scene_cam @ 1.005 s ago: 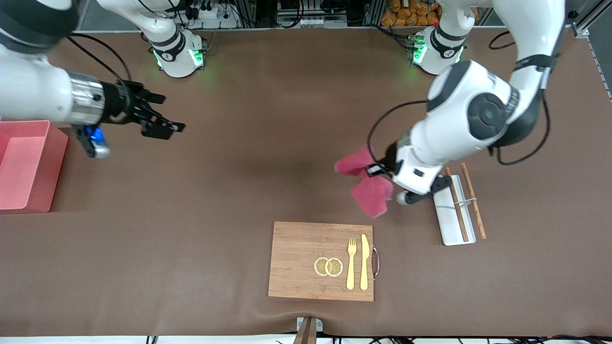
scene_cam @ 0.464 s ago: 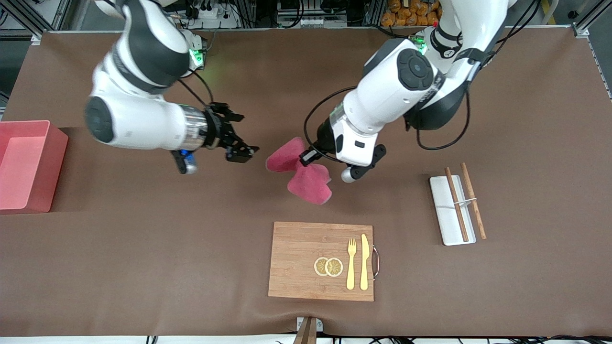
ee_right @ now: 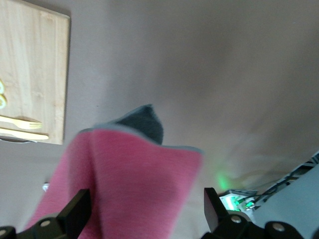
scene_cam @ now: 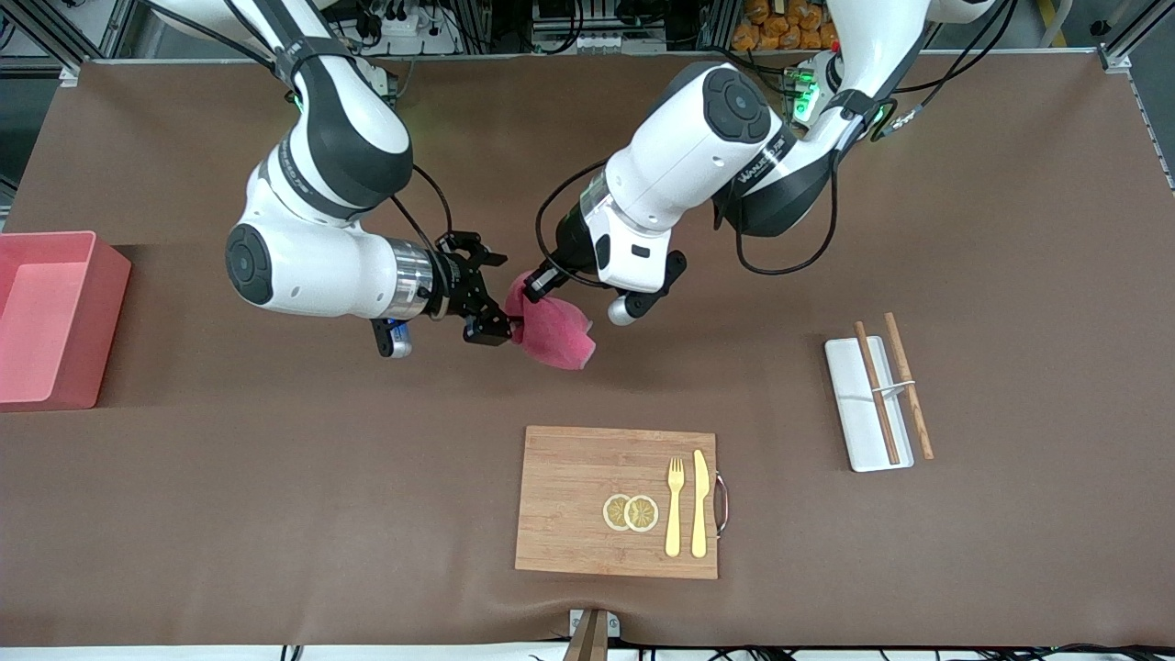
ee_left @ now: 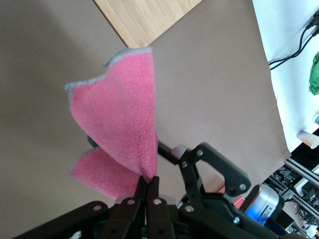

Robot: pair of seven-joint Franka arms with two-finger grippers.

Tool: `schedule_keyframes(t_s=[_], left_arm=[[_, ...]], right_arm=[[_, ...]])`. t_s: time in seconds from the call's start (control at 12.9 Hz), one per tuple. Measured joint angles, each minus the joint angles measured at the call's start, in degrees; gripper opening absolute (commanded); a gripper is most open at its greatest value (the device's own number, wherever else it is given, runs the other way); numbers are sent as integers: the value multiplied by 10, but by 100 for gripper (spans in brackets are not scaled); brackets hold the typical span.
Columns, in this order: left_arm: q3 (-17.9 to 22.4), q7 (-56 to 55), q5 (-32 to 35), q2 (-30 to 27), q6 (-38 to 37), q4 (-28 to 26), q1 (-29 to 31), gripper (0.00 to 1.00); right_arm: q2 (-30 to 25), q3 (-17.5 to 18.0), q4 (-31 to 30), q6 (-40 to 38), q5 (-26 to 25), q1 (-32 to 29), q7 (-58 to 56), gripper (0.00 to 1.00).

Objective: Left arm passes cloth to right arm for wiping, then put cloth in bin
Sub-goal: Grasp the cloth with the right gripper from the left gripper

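The right gripper grabs the cloth by its hanging folds next, to take over the cloth for wiping.
My left gripper (scene_cam: 531, 291) is shut on the top of the crimson-pink cloth (scene_cam: 556, 331), which hangs from it above the middle of the table. In the left wrist view the shut fingertips (ee_left: 149, 183) pinch a fold of the cloth (ee_left: 119, 119). My right gripper (scene_cam: 496, 296) is open at the cloth's edge, one finger on each side. In the right wrist view the cloth (ee_right: 134, 174) fills the gap between the spread fingers of the right gripper (ee_right: 144, 211). The salmon-pink bin (scene_cam: 103, 321) stands at the right arm's end of the table.
A wooden board (scene_cam: 569, 487) with a fork, a knife and two lemon slices lies nearer the front camera, under the cloth's side. A narrow white tray (scene_cam: 849, 431) with chopsticks lies toward the left arm's end.
The left arm has carried the cloth from near the white tray to the table's middle. The right gripper has come from the bin end and now has its open fingers around the cloth.
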Motion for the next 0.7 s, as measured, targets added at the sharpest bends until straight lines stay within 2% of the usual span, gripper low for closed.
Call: schedule_keyframes(t_s=[0.08, 0.15, 0.39, 0.46, 0.54, 0.7], left_arm=[[0, 0, 0, 1, 0, 0, 0, 0], [0, -1, 0, 1, 0, 0, -1, 0], [0, -3, 0, 2, 0, 0, -3, 0], [0, -4, 0, 3, 0, 0, -3, 0], [0, -4, 0, 3, 0, 0, -3, 0], [0, -4, 0, 4, 0, 0, -3, 0]], right_arm=[[1, 0, 0, 10, 0, 0, 2, 100], [1, 0, 0, 16, 0, 0, 3, 96], [2, 0, 0, 18, 4, 4, 3, 49], [2, 0, 0, 18, 4, 8, 3, 21], [3, 0, 0, 18, 4, 13, 3, 0], [3, 0, 0, 18, 4, 19, 3, 0]])
